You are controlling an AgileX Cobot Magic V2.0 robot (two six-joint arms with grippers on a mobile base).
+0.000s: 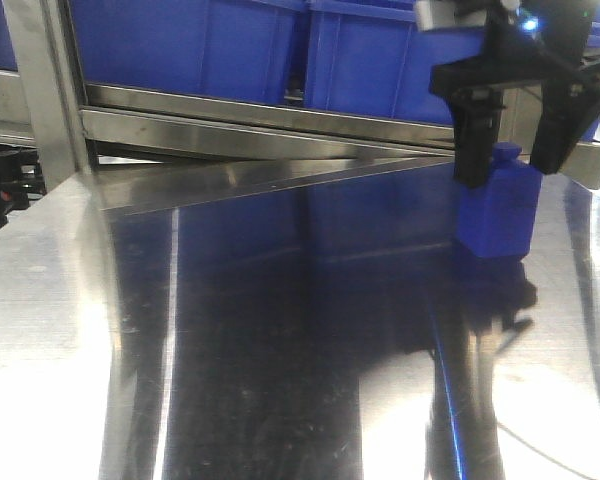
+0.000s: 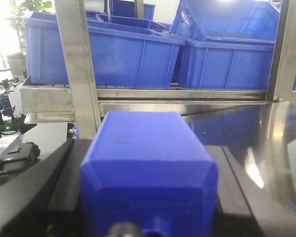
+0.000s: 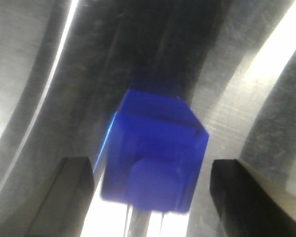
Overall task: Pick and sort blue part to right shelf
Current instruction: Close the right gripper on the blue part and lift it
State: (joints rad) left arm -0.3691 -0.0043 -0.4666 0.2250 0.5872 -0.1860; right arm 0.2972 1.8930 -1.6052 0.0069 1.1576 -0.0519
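Observation:
My right gripper needs to grab the part by its knobbed end [image 1: 506, 153]. This keeps the blue part's flat base [image 1: 493, 250] free to set down on the right shelf.
In the front view a blue block-shaped part [image 1: 497, 212] stands upright on the steel table [image 1: 280, 350] at the right. My right gripper [image 1: 510, 172] hangs over it, open, with one black finger on each side of its top. The right wrist view shows this part [image 3: 155, 153] from above between the spread fingers [image 3: 74, 197], with a gap on each side. My left gripper [image 2: 148, 148] is out of the front view. In the left wrist view it is shut on a second blue part [image 2: 148, 163], which fills the space between its black fingers [image 2: 61, 173] and faces the shelf.
A steel shelf rail [image 1: 260, 115] runs along the back of the table and carries large blue bins [image 1: 180, 40], also seen in the left wrist view [image 2: 113, 59]. A steel upright post [image 1: 45, 90] stands at the left and shows close ahead in the left wrist view [image 2: 79, 69].

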